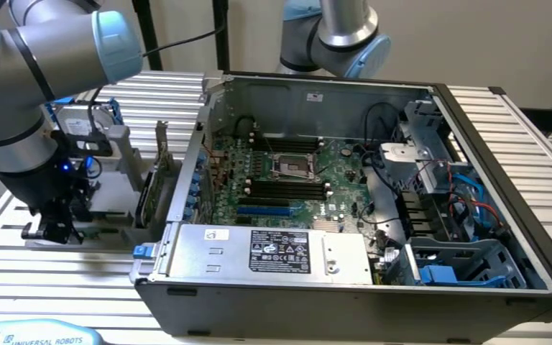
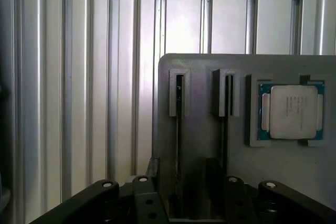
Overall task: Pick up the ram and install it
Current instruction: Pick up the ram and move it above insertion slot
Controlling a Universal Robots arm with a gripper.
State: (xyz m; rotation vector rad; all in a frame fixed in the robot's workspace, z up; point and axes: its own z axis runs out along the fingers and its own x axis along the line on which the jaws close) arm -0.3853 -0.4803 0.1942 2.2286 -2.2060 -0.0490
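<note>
The gripper will next grab the ram by its exposed middle part [image 2: 178, 174] to install it, because the slot bracket of the holder wraps around the end of the ram.
The ram [image 2: 177, 129] stands edge-on as a thin strip in one slot of a grey holder plate [image 2: 199, 77]. A second slot [image 2: 227, 95] beside it is dark; I cannot tell what it holds. My gripper [image 2: 184, 192] hangs just over the plate and is open, with one dark finger [image 2: 155, 179] on each side of the ram and not touching it. In the exterior view the gripper [image 1: 55, 224] is low over the holder, on the exterior view's left of the open computer case [image 1: 353, 295]. The black memory slots [image 1: 281, 190] lie on the motherboard.
A square silver processor [image 2: 292, 111] sits in a pocket of the same plate. A green expansion card [image 1: 152, 188] stands between the holder and the case wall. A second arm [image 1: 338, 36] rises behind the case. Ribbed aluminium table [image 2: 79, 103] surrounds the plate.
</note>
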